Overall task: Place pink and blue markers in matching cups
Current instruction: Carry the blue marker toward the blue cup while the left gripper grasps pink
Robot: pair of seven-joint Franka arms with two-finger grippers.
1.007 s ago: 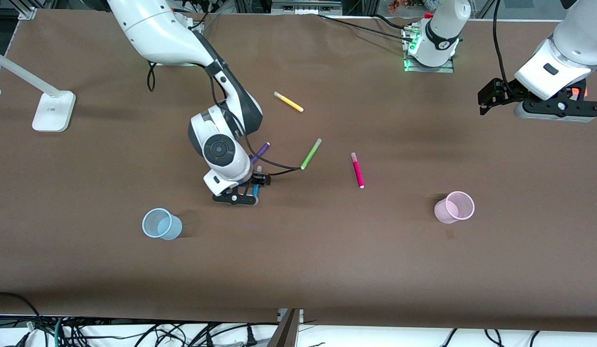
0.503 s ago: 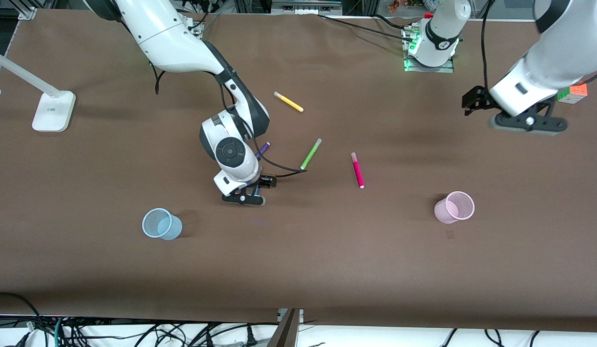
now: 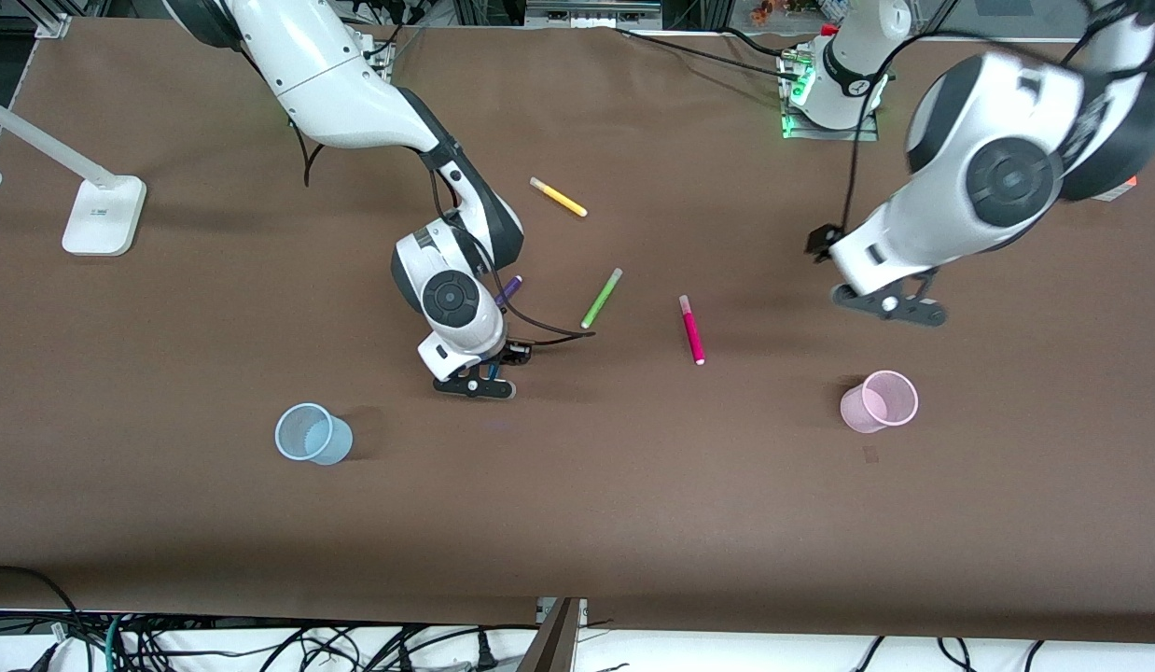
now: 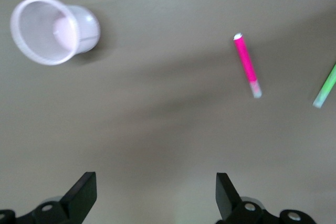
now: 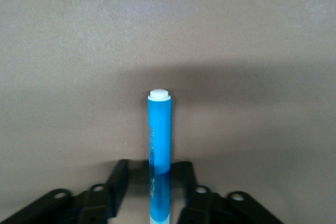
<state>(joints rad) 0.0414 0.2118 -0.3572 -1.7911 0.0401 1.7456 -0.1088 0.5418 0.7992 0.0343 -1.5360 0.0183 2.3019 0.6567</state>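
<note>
My left gripper needs to place the pink marker in the pink cup [image 3: 879,401], so next it will grab the marker by its clear cap [image 3: 686,303].
The blue marker [image 5: 159,135] lies on the brown table between the fingers of my right gripper [image 5: 152,182], which is down at the table, open and straddling it. Only a sliver of the marker [image 3: 493,371] shows under that gripper [image 3: 475,383] in the front view. The pale blue cup [image 3: 312,434] stands nearer the front camera, toward the right arm's end. The pink marker [image 3: 691,329] lies mid-table and also shows in the left wrist view [image 4: 247,66]. My left gripper [image 3: 881,303] hovers open and empty above the table near the pink cup [image 3: 879,401], which also shows in the left wrist view [image 4: 52,30].
A green marker [image 3: 601,298], a purple marker [image 3: 509,289] and a yellow marker [image 3: 558,197] lie on the table near the right arm. A white lamp base [image 3: 102,215] stands at the right arm's end. A black cable trails from the right wrist.
My left arm has swung in from the table's end and come lower, over the area by the pink cup. My right gripper has settled slightly over the blue marker.
</note>
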